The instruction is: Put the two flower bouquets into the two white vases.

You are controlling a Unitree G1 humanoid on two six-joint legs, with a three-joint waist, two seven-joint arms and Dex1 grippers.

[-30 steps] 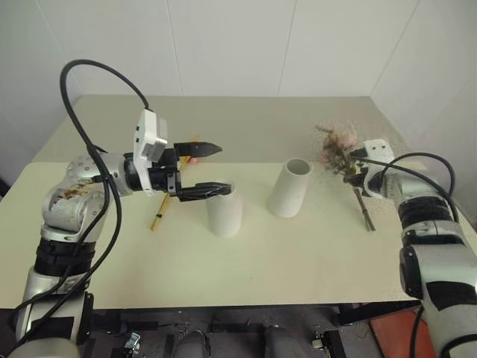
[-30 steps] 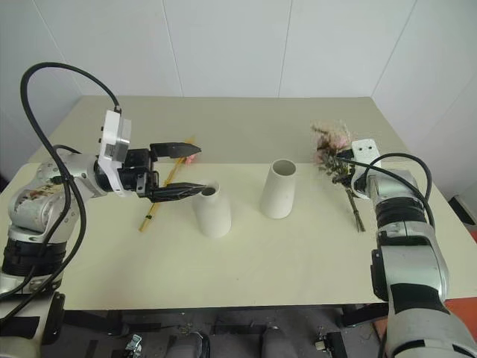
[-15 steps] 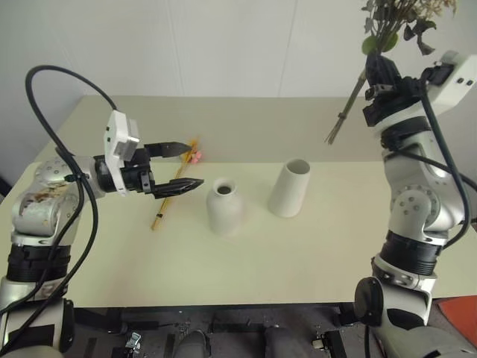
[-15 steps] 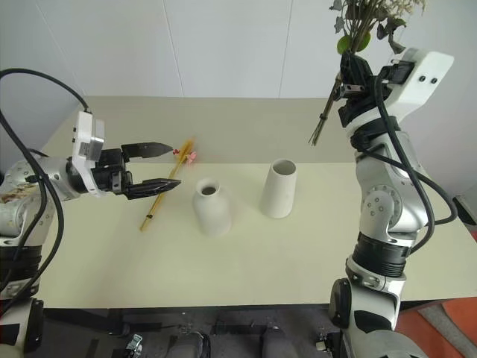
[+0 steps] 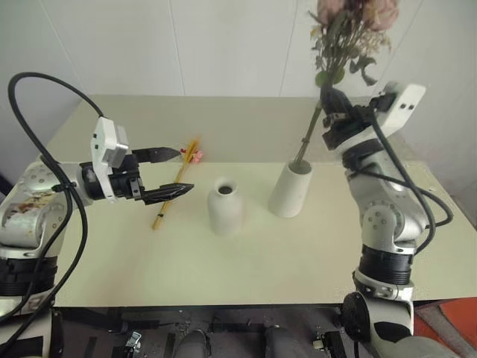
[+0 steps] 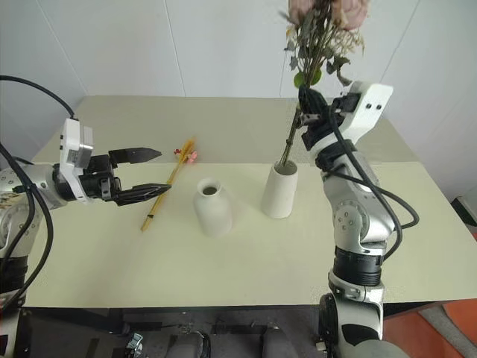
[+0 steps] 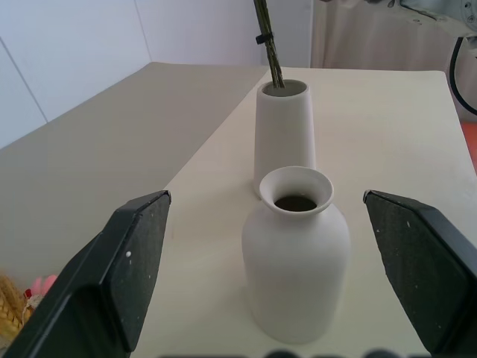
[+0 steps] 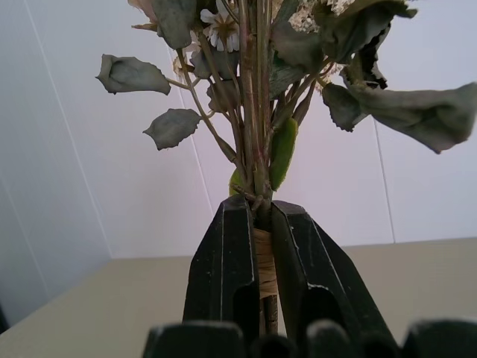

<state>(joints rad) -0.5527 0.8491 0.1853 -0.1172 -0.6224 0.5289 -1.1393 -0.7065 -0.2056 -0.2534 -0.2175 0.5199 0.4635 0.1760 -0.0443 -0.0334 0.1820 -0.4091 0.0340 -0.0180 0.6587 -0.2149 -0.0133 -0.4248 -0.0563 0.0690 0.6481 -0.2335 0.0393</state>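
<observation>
Pink petals and wheat heads are at one end of the golden bunch, so I should next hold it by its bare stems with my left gripper.
My right gripper is shut on the stems of the bushy pink and cream bouquet, held upright, heads high. The stems' lower ends reach into the mouth of the taller white vase. The wrist view shows the black fingers clamped on the bound stems. The shorter, narrow-necked vase stands empty to the left of the tall one. My left gripper hangs open and level just left of it, fingers wide apart. The slim golden wheat-like bunch lies on the table under that gripper.
The cream table runs to white walls at the back. A black cable loops over my left arm, and another hangs by my right arm.
My right arm swung left and brought the bouquet up from the table to the tall vase, stem ends now in its mouth. My left gripper drew back left from the short vase.
</observation>
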